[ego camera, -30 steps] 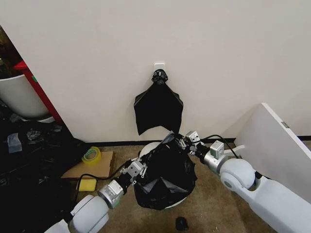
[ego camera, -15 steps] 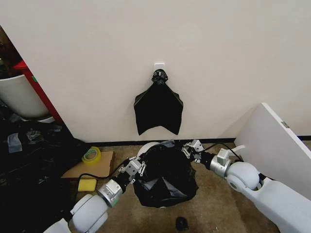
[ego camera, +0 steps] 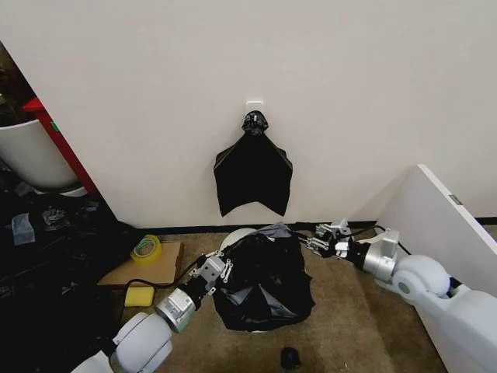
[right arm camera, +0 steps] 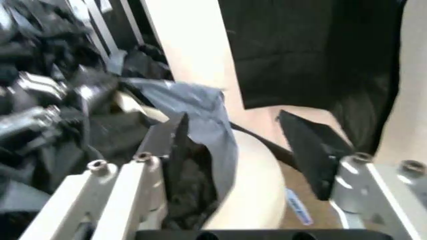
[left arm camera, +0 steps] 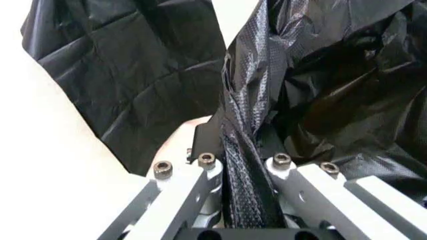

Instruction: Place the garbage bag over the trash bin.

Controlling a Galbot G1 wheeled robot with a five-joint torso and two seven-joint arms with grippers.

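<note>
Next, the right gripper grabs the bag's grey-black edge (ego camera: 276, 230), to fit the garbage bag over the trash bin (ego camera: 235, 238).
The black glossy garbage bag (ego camera: 264, 280) is draped over the cream trash bin (ego camera: 235, 238), whose rim peeks out at the back left. My left gripper (ego camera: 220, 271) is at the bag's left side, shut on a pinched strip of its edge (left arm camera: 243, 160). To the right of the bag, my right gripper (ego camera: 315, 242) is open and holds nothing. In the right wrist view its fingers (right arm camera: 155, 146) stand wide apart, with the bag's grey-black edge (right arm camera: 200, 120) and the bin's rim (right arm camera: 257, 185) just beyond them.
A flat bunch of black bags (ego camera: 252, 175) hangs from a wall hook above the bin. A white board (ego camera: 439, 233) leans at the right. Cardboard with a tape roll (ego camera: 146, 249) and a yellow sponge (ego camera: 140, 295) lie at the left. A small black object (ego camera: 290, 357) sits on the floor in front.
My right gripper has let go of the bag's right edge and drawn back to the right. The bag has sunk lower over the bin. The left gripper has kept its hold.
</note>
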